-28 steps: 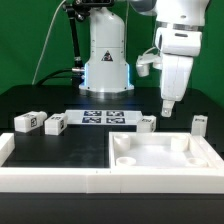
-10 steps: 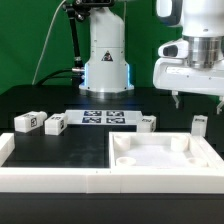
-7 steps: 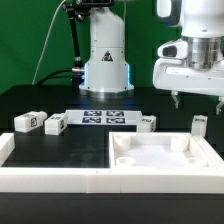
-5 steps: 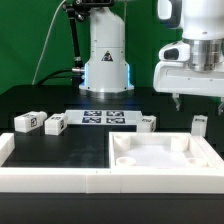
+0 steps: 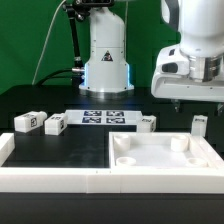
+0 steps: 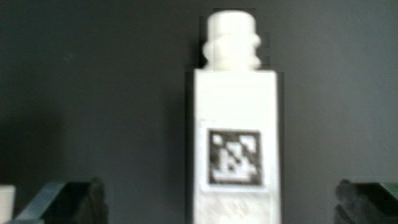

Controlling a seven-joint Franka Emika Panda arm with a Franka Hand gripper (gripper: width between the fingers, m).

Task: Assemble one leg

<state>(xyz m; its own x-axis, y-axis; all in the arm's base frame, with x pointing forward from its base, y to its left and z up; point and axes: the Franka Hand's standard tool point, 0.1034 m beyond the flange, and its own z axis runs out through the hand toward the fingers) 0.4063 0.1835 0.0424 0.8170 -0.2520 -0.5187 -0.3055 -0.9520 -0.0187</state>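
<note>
The white leg should be picked up next by my gripper by its tagged body (image 5: 199, 125) (image 6: 237, 170), so the leg's peg end stays free to go into a corner socket.
Four alike white legs with tags lie on the black table: two at the exterior view's left (image 5: 27, 121) (image 5: 55, 122), one in the middle (image 5: 146, 122), and one at the right (image 5: 199, 124). My gripper (image 5: 198, 103) hangs open just above the right leg, not touching it. In the wrist view that leg (image 6: 237, 130) lies lengthwise between my two dark fingertips (image 6: 63, 200), its peg end pointing away and its tag facing the camera. The gripper (image 6: 217, 205) is open wide and holds nothing.
The large white tray-shaped piece (image 5: 140, 160) with round corner sockets lies in front, close to the right leg. The marker board (image 5: 107, 117) lies behind the middle of the table. The robot base (image 5: 106, 60) stands at the back.
The gripper has turned about its axis, moved to the exterior view's right and come to stand over the right leg. In the last second it sank slightly. No part has moved.
</note>
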